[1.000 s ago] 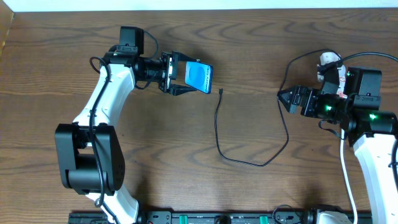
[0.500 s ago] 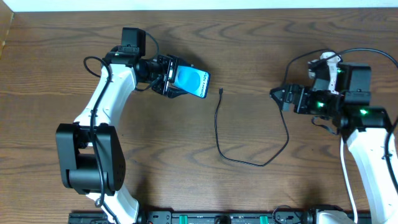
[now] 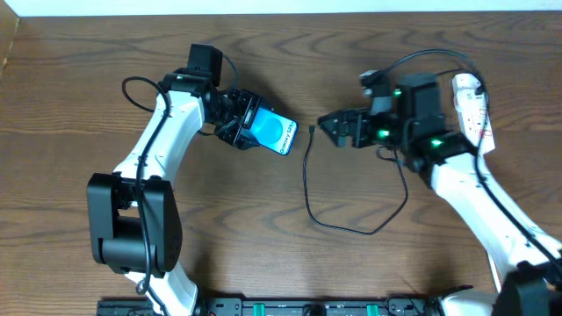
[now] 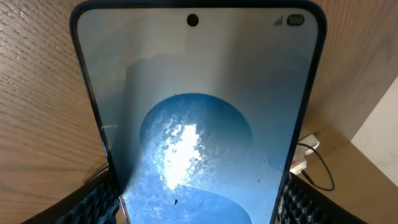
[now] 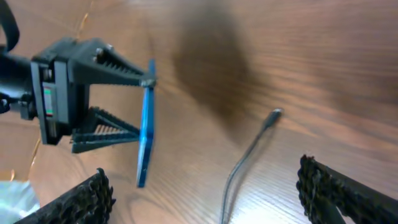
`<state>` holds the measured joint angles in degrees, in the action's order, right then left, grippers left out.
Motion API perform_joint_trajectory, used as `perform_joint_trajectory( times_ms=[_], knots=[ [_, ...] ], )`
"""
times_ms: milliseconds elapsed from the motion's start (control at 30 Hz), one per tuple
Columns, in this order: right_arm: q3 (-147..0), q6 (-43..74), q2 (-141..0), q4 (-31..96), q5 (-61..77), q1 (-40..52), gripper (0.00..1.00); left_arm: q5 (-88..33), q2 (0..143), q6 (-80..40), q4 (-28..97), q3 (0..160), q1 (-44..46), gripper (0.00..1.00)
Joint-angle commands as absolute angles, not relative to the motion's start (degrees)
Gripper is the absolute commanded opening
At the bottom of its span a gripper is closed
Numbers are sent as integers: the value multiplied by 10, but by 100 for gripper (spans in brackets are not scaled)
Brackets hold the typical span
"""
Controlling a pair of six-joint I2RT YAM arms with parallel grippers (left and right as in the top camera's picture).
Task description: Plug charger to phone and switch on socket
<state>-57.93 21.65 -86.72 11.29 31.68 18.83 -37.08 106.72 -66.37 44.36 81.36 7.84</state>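
Note:
My right gripper is about to pick up the phone by its loose end (image 3: 285, 137), screen-to-back, so that my left gripper can regrip it for plugging in the charger.
My left gripper (image 3: 248, 129) is shut on the phone (image 3: 277, 133), which it holds off the table with its blue screen up and tilted. The screen fills the left wrist view (image 4: 196, 118), clamped between both pads. In the right wrist view the phone (image 5: 145, 134) shows edge-on in the left jaws. The charger, a thin black cable (image 3: 309, 189), lies looped on the table, its connector tip (image 3: 312, 128) just right of the phone and apart from it; the tip also shows in the right wrist view (image 5: 273, 114). My right gripper (image 3: 327, 124) is open and empty, just right of the tip. The socket, a white power strip (image 3: 471, 107), lies at the far right.
The white power-strip cord (image 3: 479, 145) runs down from the strip beside the right arm. The cable loop reaches toward the table's middle (image 3: 360, 230). A black rail (image 3: 307, 307) runs along the front edge.
My right arm has swung far left, from beside the power strip to the connector tip. My left gripper has shifted the phone down and slightly toward the front, turning it.

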Motion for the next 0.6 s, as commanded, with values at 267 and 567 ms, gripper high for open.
perform_joint_trajectory(
  times_ms=[267, 567],
  knots=[
    [-588, 337, -938, 15, 308, 278, 77, -386, 1048, -656, 449, 826, 79, 56],
    [-588, 404, -1005, -76, 279, 332, 59, -416, 1048, -656, 449, 826, 79, 56]
  ],
)
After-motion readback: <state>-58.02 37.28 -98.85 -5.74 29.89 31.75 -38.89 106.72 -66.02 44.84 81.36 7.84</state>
